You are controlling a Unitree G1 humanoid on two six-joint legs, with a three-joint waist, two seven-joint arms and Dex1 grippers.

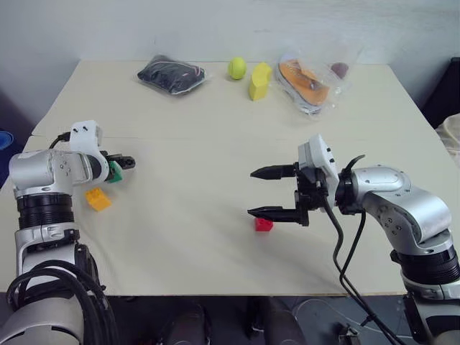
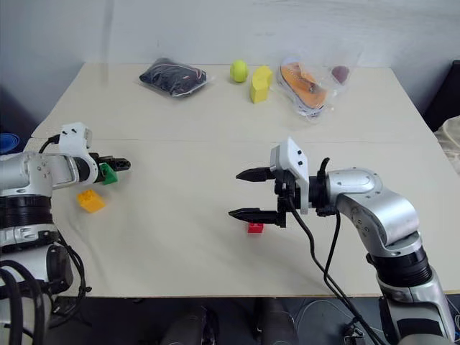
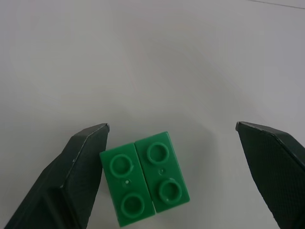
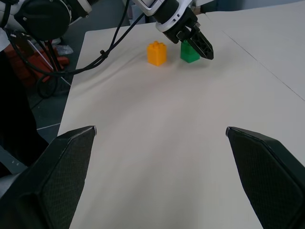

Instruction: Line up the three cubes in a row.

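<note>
My left gripper should close on the green cube (image 1: 114, 172) (image 3: 143, 179) now, because the cube is on the tabletop between its fingers and would be caught.
The green cube (image 3: 143, 179) sits on the table near its left edge, between the open fingers of my left gripper (image 1: 122, 162) and closer to one finger than the other. Just in front of it, toward me, is the orange-yellow cube (image 1: 98, 199). The right wrist view shows the orange-yellow cube (image 4: 157, 52) and green cube (image 4: 189, 51) side by side, with the left gripper (image 4: 202, 45) over the green one. The red cube (image 1: 264, 224) lies near the table's front middle. My right gripper (image 1: 251, 192) hovers open above it, pointing left, holding nothing.
At the back of the table (image 1: 215, 280) lie a black bag (image 1: 171, 74), a yellow-green ball (image 1: 237, 67), a larger plain yellow block (image 1: 259, 80) and a clear plastic bag with orange contents (image 1: 309, 83). A cable (image 1: 338, 244) hangs from my right arm.
</note>
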